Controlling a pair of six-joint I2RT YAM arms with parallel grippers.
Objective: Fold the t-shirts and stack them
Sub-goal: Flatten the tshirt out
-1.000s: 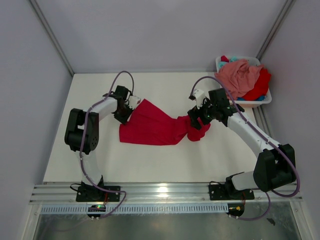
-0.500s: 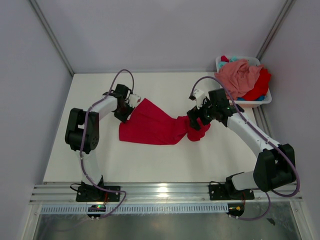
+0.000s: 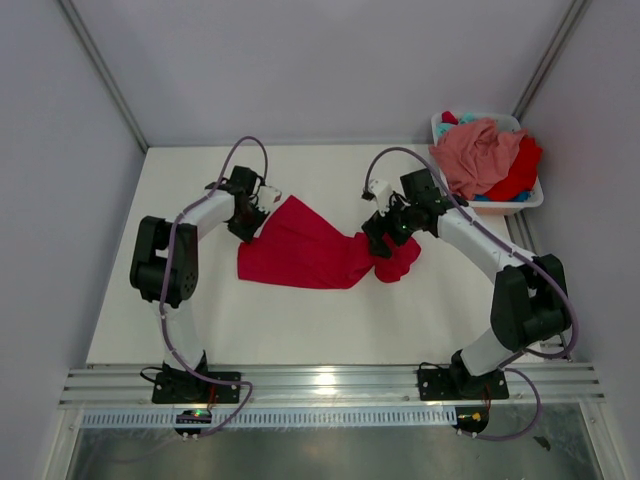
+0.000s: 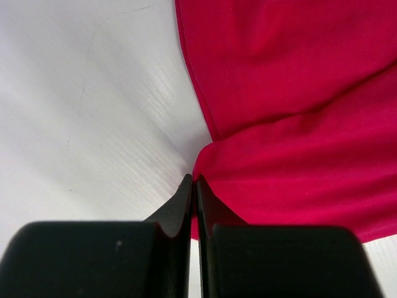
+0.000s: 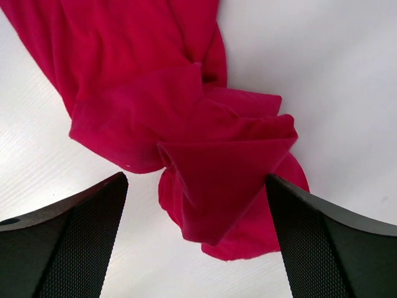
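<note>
The right gripper grabs the red t-shirt's bunched end (image 3: 392, 256) (image 5: 214, 187) next, opposite my left gripper's corner, to spread the shirt flat for folding.
A bright red t-shirt (image 3: 310, 250) lies crumpled across the middle of the table. Its right end is bunched into a knot (image 5: 223, 180). My left gripper (image 3: 262, 208) is at the shirt's upper left corner. In the left wrist view it (image 4: 194, 180) is shut, with the red cloth's (image 4: 291, 124) edge pinched between its tips. My right gripper (image 3: 385, 236) hovers over the bunched right end, open wide, its fingers (image 5: 74, 236) on either side of the knot without touching it. A salmon pink t-shirt (image 3: 480, 150), another red one (image 3: 520, 172) and a bit of teal (image 3: 446, 130) are heaped in the basket.
The white plastic basket (image 3: 532, 202) stands at the back right corner, close behind my right arm. White table surface (image 3: 320, 320) runs in front of the shirt to the metal rail (image 3: 320, 385) at the near edge. Walls close the left, back and right.
My left gripper has shut on the shirt's corner. My right gripper has opened wider and shifted a little left and back over the bunched end. The shirt has barely moved.
</note>
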